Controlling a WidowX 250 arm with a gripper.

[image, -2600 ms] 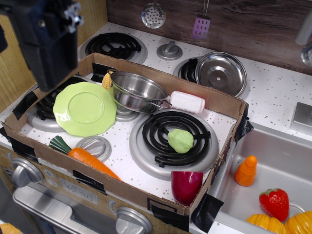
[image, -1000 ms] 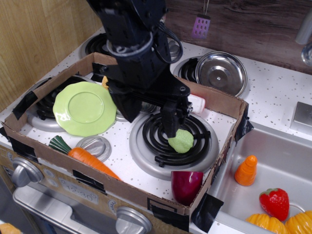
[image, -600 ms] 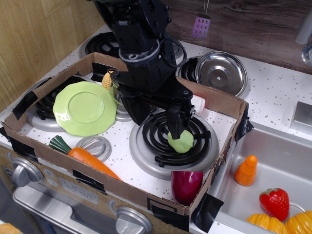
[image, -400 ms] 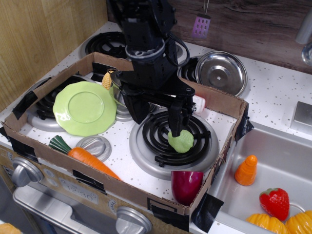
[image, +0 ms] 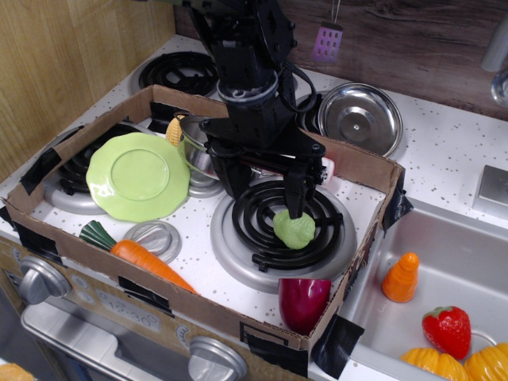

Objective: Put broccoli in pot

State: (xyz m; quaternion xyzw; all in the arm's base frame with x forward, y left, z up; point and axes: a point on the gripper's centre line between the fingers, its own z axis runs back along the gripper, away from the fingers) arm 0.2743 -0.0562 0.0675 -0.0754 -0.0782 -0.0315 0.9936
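Note:
Next, my gripper grabs the pale yellow-green broccoli by its lumpy body (image: 294, 231), to put it in the pot (image: 194, 148).
The broccoli (image: 294, 230), a pale yellow-green lumpy blob, lies on the front right burner (image: 254, 242) inside the cardboard box. My black gripper (image: 267, 197) hangs just above and left of it, jaws apart. One finger (image: 298, 193) reaches down to the broccoli's top edge; the other stands well to its left over the burner. The gripper holds nothing. The steel pot (image: 194, 148) stands behind the burner, mostly hidden by my arm; only its left rim shows.
A light-green plate (image: 136, 176) lies at the box's left, a carrot (image: 149, 260) at the front, and a purple cup (image: 303, 302) at the front right corner. The cardboard wall (image: 361, 171) rings the area. A steel lid (image: 361, 119) sits behind it. The sink (image: 444, 270) holds toy foods.
My arm came in from the upper left and descended over the front right burner, shifting right. The finger now reaches the broccoli's top. The broccoli has not moved.

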